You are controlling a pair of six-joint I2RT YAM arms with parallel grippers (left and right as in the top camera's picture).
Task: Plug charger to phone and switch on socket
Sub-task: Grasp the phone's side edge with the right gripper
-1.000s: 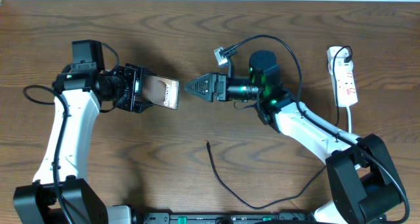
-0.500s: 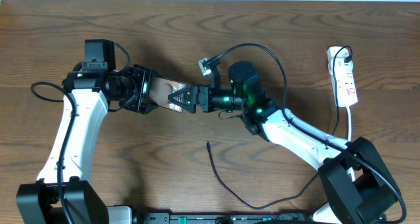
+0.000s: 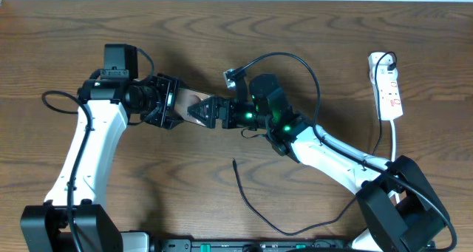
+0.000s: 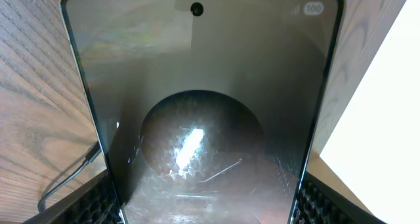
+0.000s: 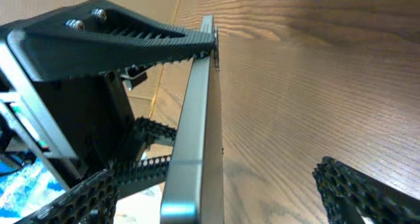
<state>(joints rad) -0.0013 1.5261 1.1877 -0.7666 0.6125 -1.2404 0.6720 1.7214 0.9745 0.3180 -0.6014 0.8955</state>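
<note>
The near end of the phone reaches past my fingers, in the gap between them, in the right wrist view. My right gripper needs to close on the phone. Closing now would hold the phone now.
The phone (image 3: 188, 106) is held off the table in my left gripper (image 3: 170, 106), which is shut on its sides. Its dark glossy screen fills the left wrist view (image 4: 203, 86), between the left gripper's fingers (image 4: 203, 214). My right gripper (image 3: 205, 111) is open and straddles the phone's free end. In the right wrist view the phone shows edge-on (image 5: 193, 132) between the right gripper's spread fingers (image 5: 226, 194), with a wide gap on the right side. The charger cable lies loose on the table, its tip (image 3: 235, 163) pointing up. The socket (image 3: 388, 86) lies at the far right.
The socket's white cord (image 3: 394, 137) runs down past the right arm. The charger cable curves toward the front edge (image 3: 295, 232). The robots' own black wires (image 3: 295, 56) (image 3: 52, 104) loop above the right wrist and beside the left arm.
The right gripper has moved left and now has its open fingers around the phone's end. The left arm has shifted a little right with the phone.
</note>
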